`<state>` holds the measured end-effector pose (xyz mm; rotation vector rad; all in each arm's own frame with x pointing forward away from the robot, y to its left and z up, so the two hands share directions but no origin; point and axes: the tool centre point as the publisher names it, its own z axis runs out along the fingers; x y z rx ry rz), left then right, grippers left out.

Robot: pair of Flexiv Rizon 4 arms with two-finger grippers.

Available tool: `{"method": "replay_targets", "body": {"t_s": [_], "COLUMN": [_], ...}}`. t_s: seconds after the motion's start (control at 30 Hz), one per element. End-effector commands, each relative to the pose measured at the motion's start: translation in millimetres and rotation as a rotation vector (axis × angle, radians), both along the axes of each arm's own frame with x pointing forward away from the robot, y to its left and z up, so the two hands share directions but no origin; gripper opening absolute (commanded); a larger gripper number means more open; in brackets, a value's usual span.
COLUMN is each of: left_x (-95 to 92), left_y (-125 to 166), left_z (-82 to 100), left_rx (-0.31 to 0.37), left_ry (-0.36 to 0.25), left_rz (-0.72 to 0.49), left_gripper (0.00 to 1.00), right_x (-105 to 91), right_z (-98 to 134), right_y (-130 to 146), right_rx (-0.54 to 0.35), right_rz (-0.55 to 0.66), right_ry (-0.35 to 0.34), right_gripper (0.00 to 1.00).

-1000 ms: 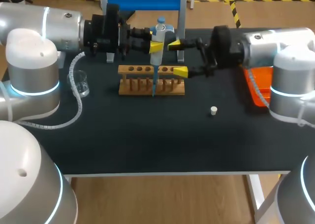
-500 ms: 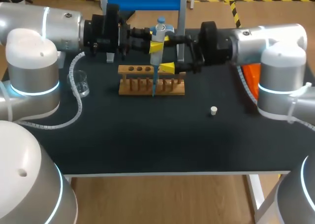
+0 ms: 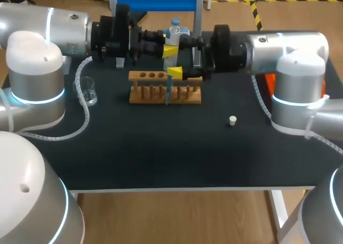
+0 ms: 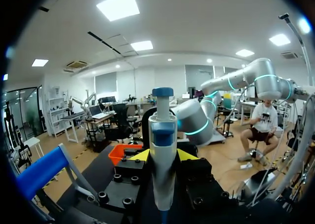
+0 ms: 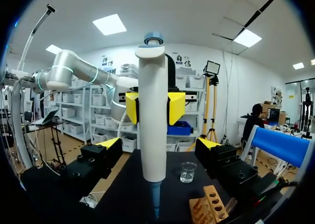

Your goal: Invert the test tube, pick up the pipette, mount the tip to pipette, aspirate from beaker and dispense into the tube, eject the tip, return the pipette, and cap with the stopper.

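The white pipette should be grabbed next by my right gripper, by the end of its body beside the blue tip (image 3: 170,61) (image 5: 154,162), to eject the tip.
My left gripper (image 3: 170,51) is shut on the white pipette (image 3: 172,37), holding it upright above the wooden tube rack (image 3: 165,88). The pipette's blue tip (image 3: 167,94) points down at the middle of the rack. In the left wrist view the pipette (image 4: 162,150) stands between my left gripper's (image 4: 163,156) yellow tips. My right gripper (image 3: 178,57) comes in from the right, open, one finger on each side of the pipette without touching it. In the right wrist view the pipette (image 5: 152,120) rises between my right gripper's (image 5: 158,145) spread fingers. A white stopper (image 3: 232,120) lies on the table at the right.
A glass beaker (image 3: 87,91) stands left of the rack, also seen as the beaker (image 5: 187,172) beyond the pipette. A blue stand (image 3: 155,0) is at the back and an orange tray (image 3: 269,80) is behind my right arm.
My right arm has moved left toward the pipette, and its open fingers now straddle it. My left arm and the pipette have stayed still.
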<state>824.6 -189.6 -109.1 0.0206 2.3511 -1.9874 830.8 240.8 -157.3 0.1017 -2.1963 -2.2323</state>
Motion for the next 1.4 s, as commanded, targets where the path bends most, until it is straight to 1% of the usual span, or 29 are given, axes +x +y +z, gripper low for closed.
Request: {"method": "replay_targets", "body": {"t_s": [0.03,0.13,0.17,0.23,0.27,0.3,0.33,0.37,0.4,0.5,0.57,0.67,0.8,0.93,0.97,1.0,1.03,1.4], "left_x": [-0.1,-0.1,-0.1,-0.1,-0.1,-0.1,-0.1,-0.1,-0.1,-0.1,-0.1,-0.1,-0.1,-0.1,-0.1,-0.1,-0.1,-0.1], "left_y": [-1.5,-1.5,-1.5,-1.5,-1.5,-1.5,-1.5,-1.5,-1.5,-1.5,-1.5,-1.5,-1.5,-1.5,-1.5,-1.5,-1.5,-1.5], "left_z": [-0.6,-0.6,-0.6,-0.6,-0.6,-0.6,-0.6,-0.6,-0.6,-0.6,-0.6,-0.6,-0.6,-0.6,-0.6,-0.6,-0.6,-0.6], "left_rx": [-0.003,-0.003,-0.003,-0.003,-0.003,-0.003,-0.003,-0.003,-0.003,-0.003,-0.003,-0.003,-0.003,-0.003,-0.003,-0.003,-0.003,-0.003], "left_ry": [-0.002,-0.002,-0.002,-0.002,-0.002,-0.002,-0.002,-0.002,-0.002,-0.002,-0.002,-0.002,-0.002,-0.002,-0.002,-0.002,-0.002,-0.002], "left_rz": [0.004,0.004,0.004,0.004,0.004,0.004,0.004,0.004,0.004,0.004,0.004,0.004,0.004,0.004,0.004,0.004,0.004,0.004], "left_gripper": [0.00,0.00,0.00,0.00,0.00,0.00,0.00,0.00,0.00,0.00,0.00,0.00,0.00,0.00,0.00,0.00,0.00,0.00], "right_x": [0.6,0.2,-0.1,-0.4,-0.6,-0.8,-1.3,-1.6,-2.1,-2.8,-3.1,-3.2,-3.1,-1.3,-1.1,-1.0,-0.9,-0.1], "right_z": [-1.0,0.0,0.5,1.3,1.8,2.1,2.5,2.7,3.0,3.5,4.0,4.3,4.4,3.4,3.4,3.3,3.3,3.5], "right_y": [5.5,7.2,7.4,7.7,7.8,7.8,7.9,7.8,7.6,7.1,6.3,5.9,5.7,5.3,5.3,5.4,5.5,4.1], "right_rx": [0.008,0.013,0.015,0.023,0.025,0.026,0.028,0.030,0.032,0.035,0.041,0.044,0.048,0.050,0.050,0.051,0.052,0.046], "right_rz": [-0.003,0.000,0.001,0.002,0.003,0.003,0.004,0.005,0.007,0.011,0.015,0.018,0.021,0.022,0.022,0.023,0.023,0.045], "right_ry": [0.000,0.000,0.000,0.001,0.002,0.002,0.002,0.003,0.004,0.005,0.007,0.009,0.013,0.017,0.018,0.018,0.019,0.016], "right_gripper": [1.00,0.99,0.91,0.83,0.76,0.65,0.58,0.47,0.44,0.42,0.38,0.35,0.35,0.29,0.13,0.02,0.00,0.00]}}
